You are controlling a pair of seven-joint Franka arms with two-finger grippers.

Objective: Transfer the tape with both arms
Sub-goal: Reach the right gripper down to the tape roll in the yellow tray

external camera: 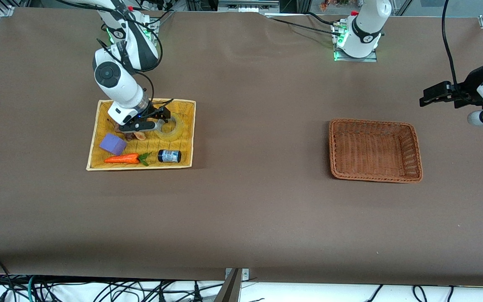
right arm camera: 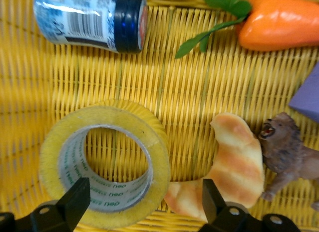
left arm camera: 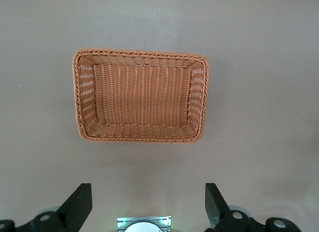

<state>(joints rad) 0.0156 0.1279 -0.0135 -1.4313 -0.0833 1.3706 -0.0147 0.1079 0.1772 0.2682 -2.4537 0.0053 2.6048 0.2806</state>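
Next, my right gripper grabs the tape by its side [right arm camera: 158, 174] beside the core hole to transfer the tape toward the brown basket.
The tape [external camera: 177, 131] is a yellowish roll lying flat in the yellow woven tray [external camera: 185, 110], toward the right arm's end of the table. My right gripper [external camera: 159, 123] is low over it and open. In the right wrist view the tape [right arm camera: 155, 159] lies between the jaws of my right gripper [right arm camera: 144, 202]: one finger is over the core hole, the other over a croissant, and the roll's wall is between them without being gripped. My left gripper [external camera: 425, 100] waits open and empty in the air at the left arm's end of the table, beside the brown basket [external camera: 414, 138].
The tray also holds a small black jar [external camera: 169, 156], a toy carrot [external camera: 123, 159], a purple block [external camera: 113, 144], a croissant [right arm camera: 234, 167] touching the tape, and a brown animal figure [right arm camera: 289, 157]. The left wrist view shows the brown basket [left arm camera: 82, 102] with nothing in it.
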